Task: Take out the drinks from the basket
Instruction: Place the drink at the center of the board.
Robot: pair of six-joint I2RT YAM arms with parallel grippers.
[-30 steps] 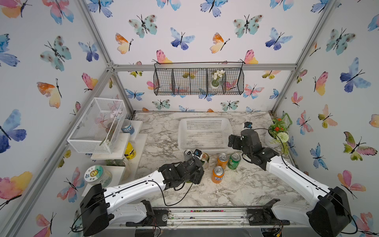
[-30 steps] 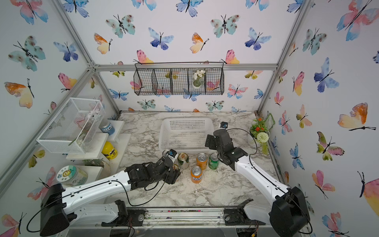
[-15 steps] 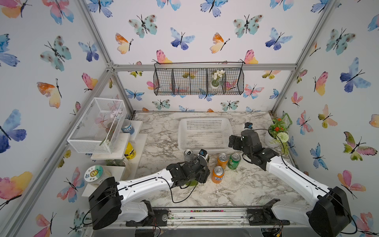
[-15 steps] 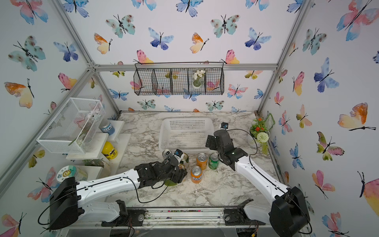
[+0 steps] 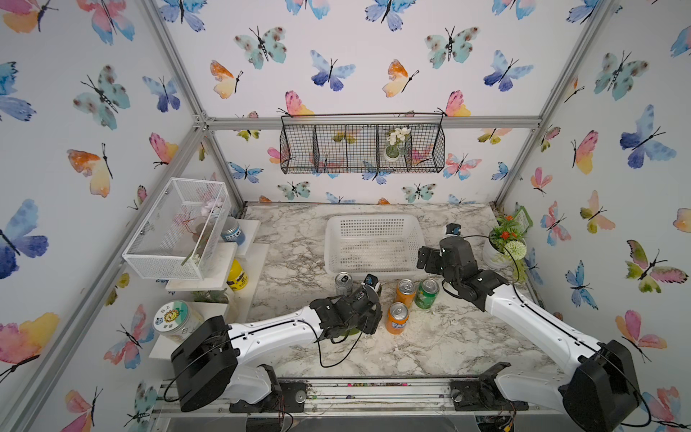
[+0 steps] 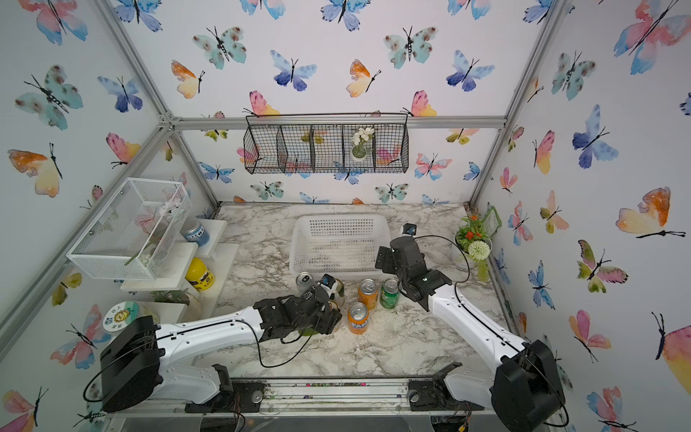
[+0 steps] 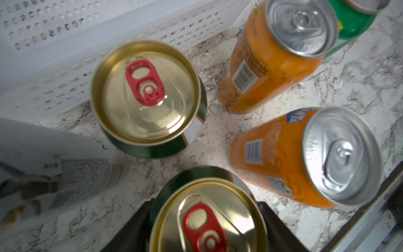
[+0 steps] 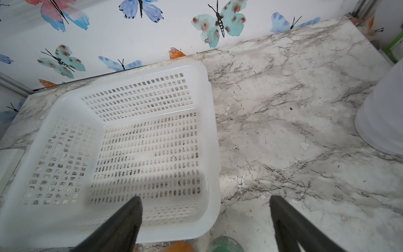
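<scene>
The left gripper needs to let go of the gold-topped can, since the can is upright over flat marble and would stand beside the nearer orange can.
The white basket (image 5: 374, 218) stands empty at the back of the marble table in both top views. In front of it stand a slim silver can (image 5: 343, 283), a gold-topped can (image 7: 146, 91), two orange cans (image 5: 405, 293) (image 5: 398, 318) and a bright green can (image 5: 427, 293). My left gripper (image 7: 205, 209) is shut on a second gold-topped green-and-cream can (image 7: 207, 218), just left of the nearer orange can (image 7: 305, 157). In a top view the left gripper (image 5: 359, 321) hides that can. My right gripper (image 8: 205, 203) is open and holds nothing, over the basket's front right corner (image 8: 214, 218).
A potted flower plant (image 5: 501, 250) stands at the right edge behind my right arm. On the left are white shelves with a yellow jar (image 5: 236, 276), a blue-lidded jar (image 5: 232, 232) and a white wire-mesh box (image 5: 175, 228). A black wire basket (image 5: 362, 149) hangs on the back wall.
My left gripper has shifted a little to the right and down with the gold-topped can in it. The right arm has not moved.
</scene>
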